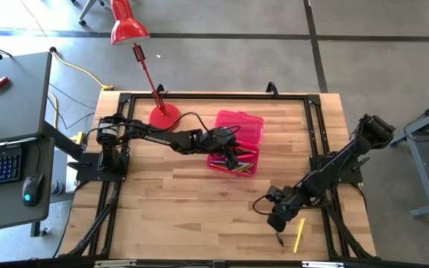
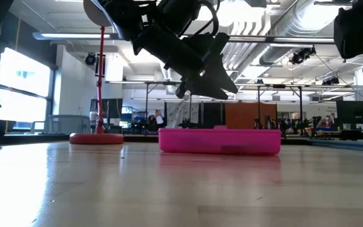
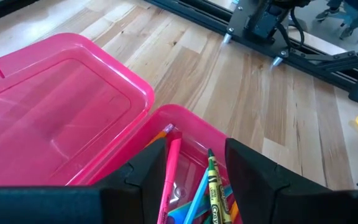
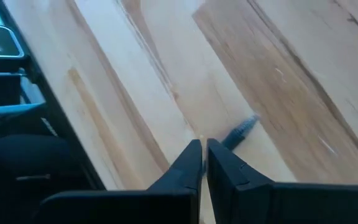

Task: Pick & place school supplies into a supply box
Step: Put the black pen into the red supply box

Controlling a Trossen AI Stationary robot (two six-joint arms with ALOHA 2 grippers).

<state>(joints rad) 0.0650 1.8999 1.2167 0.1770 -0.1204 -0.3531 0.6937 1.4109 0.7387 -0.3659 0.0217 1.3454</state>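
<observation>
My right gripper opens next, then lowers to close on the pen's grip (image 4: 231, 140), since it is shut and the dark pen lies below it.
The pink supply box (image 1: 238, 141) lies open on the table, with its lid (image 3: 55, 118) folded back flat beside the tray (image 3: 185, 124). Several pencils and crayons (image 3: 211, 186) lie in the tray, pink, green and blue among them. My left gripper (image 3: 194, 162) hovers open just above the tray (image 2: 219, 140), its fingers on either side of the pencils and holding nothing. My right gripper (image 1: 276, 223) is shut, low over the table's near right part. A dark pen (image 4: 241, 130) lies just past its fingertips. A yellow pencil (image 1: 299, 234) lies next to the dark pen. My right gripper has its shut fingertips (image 4: 194, 152) close beside the near end of the dark pen (image 4: 232, 138), which lies flat on the table. I cannot tell whether they touch it.
A red desk lamp stands with its round base (image 1: 164, 115) on the table's far side, left of the box, and its head (image 1: 129, 30) leans out past the far edge. A black frame (image 1: 315, 126) runs along the table's edges. Bare wood lies between the box and my right gripper.
</observation>
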